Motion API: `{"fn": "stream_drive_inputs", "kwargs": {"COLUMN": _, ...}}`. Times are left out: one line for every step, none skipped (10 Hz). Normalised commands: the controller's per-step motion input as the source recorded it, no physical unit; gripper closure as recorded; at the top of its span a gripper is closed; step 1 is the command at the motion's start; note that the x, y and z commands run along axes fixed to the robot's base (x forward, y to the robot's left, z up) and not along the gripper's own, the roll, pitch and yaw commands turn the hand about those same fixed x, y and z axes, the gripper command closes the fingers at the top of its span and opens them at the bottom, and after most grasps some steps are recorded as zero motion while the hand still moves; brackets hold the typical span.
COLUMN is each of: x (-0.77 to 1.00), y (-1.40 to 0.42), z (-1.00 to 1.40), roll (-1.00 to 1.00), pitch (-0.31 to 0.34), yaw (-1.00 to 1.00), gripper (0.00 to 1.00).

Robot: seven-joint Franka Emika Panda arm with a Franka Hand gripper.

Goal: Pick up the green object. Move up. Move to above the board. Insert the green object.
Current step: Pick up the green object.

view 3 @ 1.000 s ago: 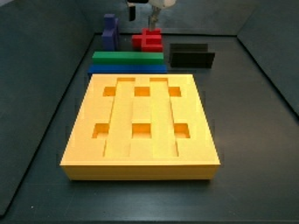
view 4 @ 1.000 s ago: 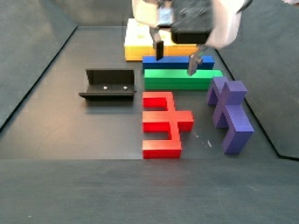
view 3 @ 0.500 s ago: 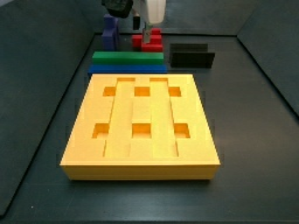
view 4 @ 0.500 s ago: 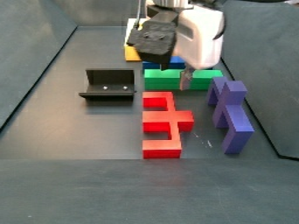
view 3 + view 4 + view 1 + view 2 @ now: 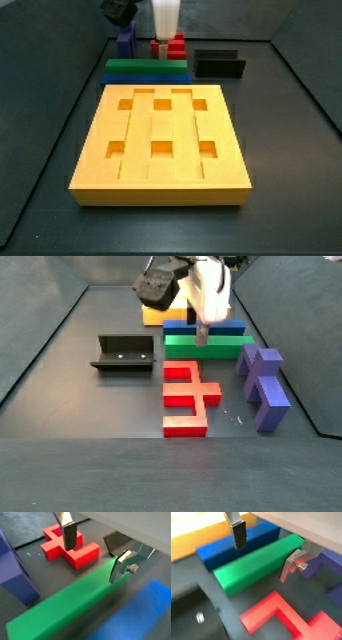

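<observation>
I need to grab the green object next across the middle of its long bar (image 5: 147, 66), so that my gripper can insert it into the board (image 5: 160, 140).
The green object (image 5: 147, 65) lies flat on the floor just past the board (image 5: 160, 140), beside the blue bar (image 5: 147, 76). It also shows in the other side view (image 5: 201, 349) and in both wrist views (image 5: 67, 607) (image 5: 258, 564). The gripper (image 5: 164, 32) (image 5: 202, 334) hangs open over the green object. In both wrist views the gripper (image 5: 93, 552) (image 5: 264, 549) has its fingers apart with the green object below and between them, one finger (image 5: 238, 534) on the blue bar's side, and nothing is gripped. The board (image 5: 158, 302) is partly hidden behind the arm.
A red piece (image 5: 187, 396) and a purple piece (image 5: 263, 386) lie on the floor beyond the green object. The dark fixture (image 5: 123, 353) (image 5: 221, 63) stands nearby. The blue bar (image 5: 234, 544) lies between the green object and the board.
The gripper has turned and come down over the green object, moving slightly toward the board. The pieces have not moved.
</observation>
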Motion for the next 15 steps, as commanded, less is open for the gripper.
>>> {"fn": "stream_drive_inputs", "kwargs": {"x": -0.49, "y": 0.00, "z": -0.13, "roll": 0.00, "pitch": -0.060, "yaw": -0.69, "gripper": 0.00}}
{"fn": "stream_drive_inputs", "kwargs": {"x": -0.73, "y": 0.01, "z": -0.26, "roll": -0.04, "pitch": -0.077, "yaw": -0.53, "gripper": 0.00}}
{"fn": "stream_drive_inputs", "kwargs": {"x": -0.28, "y": 0.02, "z": -0.26, "roll": -0.19, "pitch": -0.131, "yaw": -0.20, "gripper": 0.00}}
{"fn": "stream_drive_inputs", "kwargs": {"x": -0.29, "y": -0.10, "z": -0.35, "roll": -0.20, "pitch": -0.133, "yaw": 0.00, "gripper": 0.00}}
{"fn": "stream_drive_inputs", "kwargs": {"x": -0.19, "y": -0.05, "z": -0.40, "roll": -0.19, "pitch": -0.136, "yaw": 0.01, "gripper": 0.00}}
{"fn": "stream_drive_inputs", "kwargs": {"x": -0.01, "y": 0.00, "z": -0.34, "roll": -0.23, "pitch": -0.127, "yaw": 0.09, "gripper": 0.00}}
{"fn": "stream_drive_inputs", "kwargs": {"x": -0.01, "y": 0.10, "z": -0.26, "roll": -0.35, "pitch": -0.160, "yaw": 0.08, "gripper": 0.00}}
{"fn": "stream_drive_inputs", "kwargs": {"x": 0.00, "y": 0.10, "z": -0.20, "roll": -0.41, "pitch": -0.159, "yaw": 0.03, "gripper": 0.00}}
{"fn": "stream_drive_inputs", "kwargs": {"x": 0.00, "y": 0.11, "z": -0.16, "roll": -0.44, "pitch": -0.147, "yaw": 0.00, "gripper": 0.00}}
{"fn": "stream_drive_inputs", "kwargs": {"x": 0.00, "y": 0.09, "z": -0.11, "roll": -0.47, "pitch": -0.146, "yaw": 0.00, "gripper": 0.00}}
{"fn": "stream_drive_inputs", "kwargs": {"x": 0.00, "y": 0.05, "z": -0.07, "roll": -0.50, "pitch": -0.127, "yaw": -0.04, "gripper": 0.00}}
{"fn": "stream_drive_inputs", "kwargs": {"x": 0.00, "y": 0.00, "z": -0.02, "roll": -0.50, "pitch": -0.130, "yaw": -0.08, "gripper": 0.00}}
{"fn": "stream_drive_inputs", "kwargs": {"x": -0.01, "y": 0.02, "z": -0.02, "roll": -0.50, "pitch": -0.151, "yaw": -0.06, "gripper": 0.00}}
{"fn": "stream_drive_inputs", "kwargs": {"x": -0.01, "y": 0.00, "z": -0.09, "roll": -0.42, "pitch": -0.140, "yaw": 0.00, "gripper": 0.00}}
{"fn": "stream_drive_inputs", "kwargs": {"x": 0.00, "y": 0.00, "z": -0.04, "roll": -0.34, "pitch": -0.111, "yaw": 0.00, "gripper": 0.00}}
